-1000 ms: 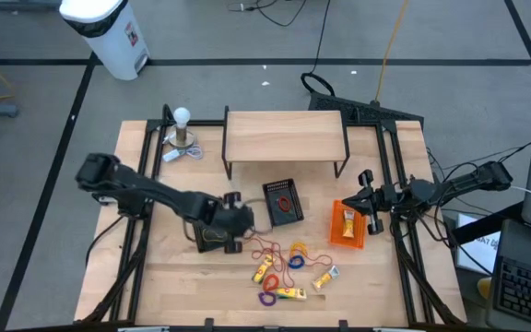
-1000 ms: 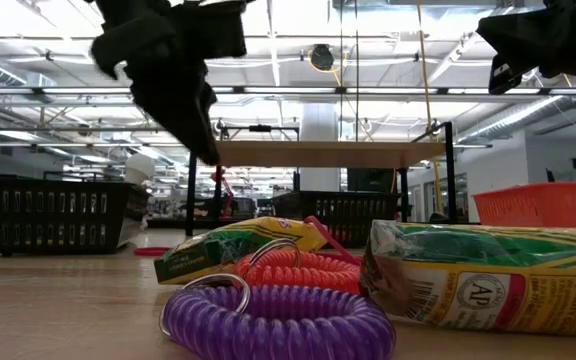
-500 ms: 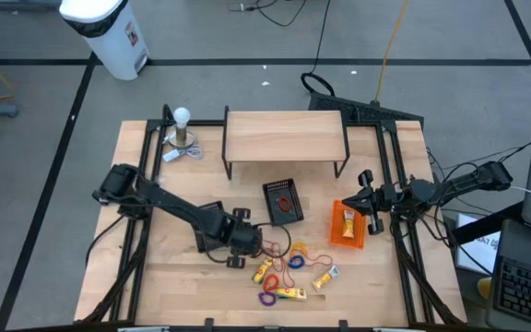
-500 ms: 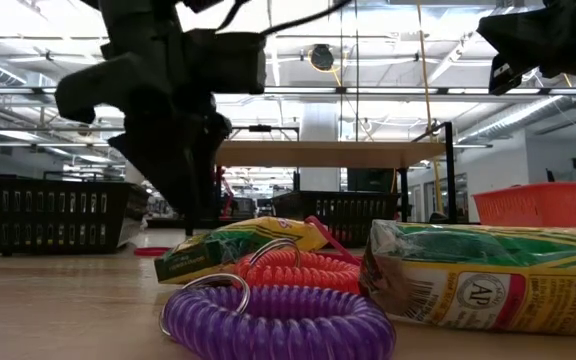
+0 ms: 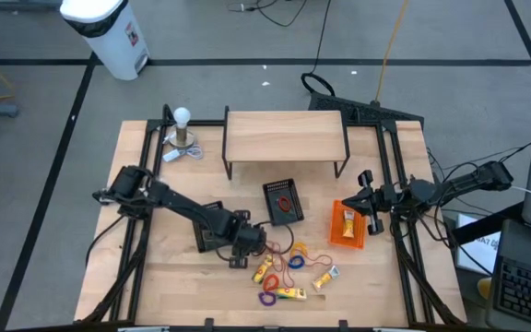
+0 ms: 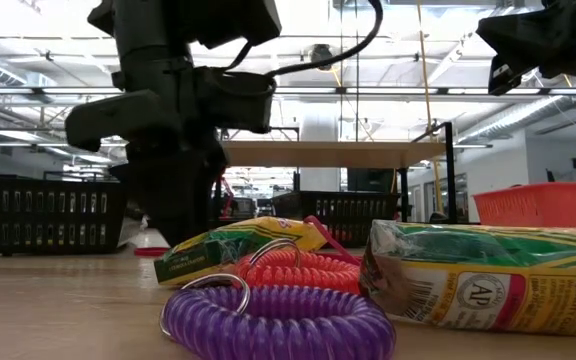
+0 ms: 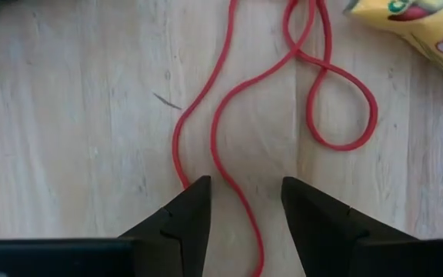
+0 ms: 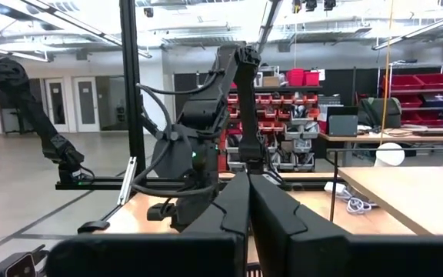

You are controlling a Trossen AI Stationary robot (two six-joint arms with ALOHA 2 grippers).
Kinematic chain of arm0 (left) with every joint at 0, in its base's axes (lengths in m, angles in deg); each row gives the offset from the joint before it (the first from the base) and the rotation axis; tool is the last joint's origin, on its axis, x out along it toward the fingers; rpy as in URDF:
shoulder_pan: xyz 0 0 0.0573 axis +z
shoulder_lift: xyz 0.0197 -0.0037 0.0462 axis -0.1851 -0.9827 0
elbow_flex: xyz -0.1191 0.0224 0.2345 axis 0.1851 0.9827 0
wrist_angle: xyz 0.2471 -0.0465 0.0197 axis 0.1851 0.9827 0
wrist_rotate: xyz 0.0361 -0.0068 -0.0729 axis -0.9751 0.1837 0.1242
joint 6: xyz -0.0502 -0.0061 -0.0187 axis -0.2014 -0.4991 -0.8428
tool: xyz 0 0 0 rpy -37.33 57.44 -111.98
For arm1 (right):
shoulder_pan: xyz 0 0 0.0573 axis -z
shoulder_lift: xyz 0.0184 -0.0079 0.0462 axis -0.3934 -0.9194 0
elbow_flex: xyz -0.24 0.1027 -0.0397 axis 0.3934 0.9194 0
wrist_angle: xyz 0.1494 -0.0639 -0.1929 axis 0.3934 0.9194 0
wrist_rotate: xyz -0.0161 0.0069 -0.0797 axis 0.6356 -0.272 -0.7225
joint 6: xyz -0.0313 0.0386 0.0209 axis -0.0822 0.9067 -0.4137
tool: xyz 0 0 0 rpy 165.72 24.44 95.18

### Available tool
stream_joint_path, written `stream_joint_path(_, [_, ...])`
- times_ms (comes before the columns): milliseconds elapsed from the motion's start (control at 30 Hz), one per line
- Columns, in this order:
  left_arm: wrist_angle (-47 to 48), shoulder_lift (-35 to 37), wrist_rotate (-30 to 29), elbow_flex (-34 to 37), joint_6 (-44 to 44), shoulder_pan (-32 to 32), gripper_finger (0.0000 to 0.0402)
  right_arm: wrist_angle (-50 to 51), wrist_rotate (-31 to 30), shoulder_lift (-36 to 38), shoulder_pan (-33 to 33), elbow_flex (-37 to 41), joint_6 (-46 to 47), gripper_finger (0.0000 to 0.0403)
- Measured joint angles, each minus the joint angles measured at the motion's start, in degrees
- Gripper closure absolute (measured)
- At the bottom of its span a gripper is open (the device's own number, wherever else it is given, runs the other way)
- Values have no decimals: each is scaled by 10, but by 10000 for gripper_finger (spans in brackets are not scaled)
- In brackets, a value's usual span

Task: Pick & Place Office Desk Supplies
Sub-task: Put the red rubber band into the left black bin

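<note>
The left gripper will next grab the red loop by its flat part, to get it for a basket.
The supplies lie in a loose pile [image 5: 289,267] near the table's front: thin red loops, coiled purple [image 6: 278,322] and orange [image 6: 298,270] loops, and yellow packets [image 6: 488,280]. My left gripper [image 5: 247,242] is down at the pile's left edge and open. In the left wrist view its fingers [image 7: 244,192] stand on either side of a strand of a red elastic loop [image 7: 233,115] lying flat on the wood. My right gripper [image 5: 367,198] is shut [image 8: 248,196] and waits raised beside the orange bin [image 5: 347,224].
A black basket [image 5: 282,200] holding something red stands just beyond the pile. The orange bin holds a yellow packet. A wooden shelf riser [image 5: 284,136] spans the far middle, and a white ball-topped stand [image 5: 182,129] is at the far left. Bare wood lies left of the pile.
My left arm has swung toward the table's near right, onto the pile's left edge, and come down close to the tabletop over the red loop. The supplies and my right arm have stayed where they were.
</note>
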Motion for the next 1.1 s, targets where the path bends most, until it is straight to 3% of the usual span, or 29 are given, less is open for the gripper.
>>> stream_joint_path(300, [-8, -37, 40, -2, -21, 31, 301, -34, 0, -1, 0, 0, -41, 399])
stream_joint_path(633, [-26, -33, 27, 0, -12, 21, 394, -28, -1, -1, 0, 0, -45, 399])
stream_joint_path(800, [-16, -19, 18, -12, 30, 10, 398, -23, -1, -1, 0, 0, -32, 399])
stream_joint_path(1100, [40, 51, -62, -92, 79, -18, 400, -23, 0, -1, 0, 0, -32, 399])
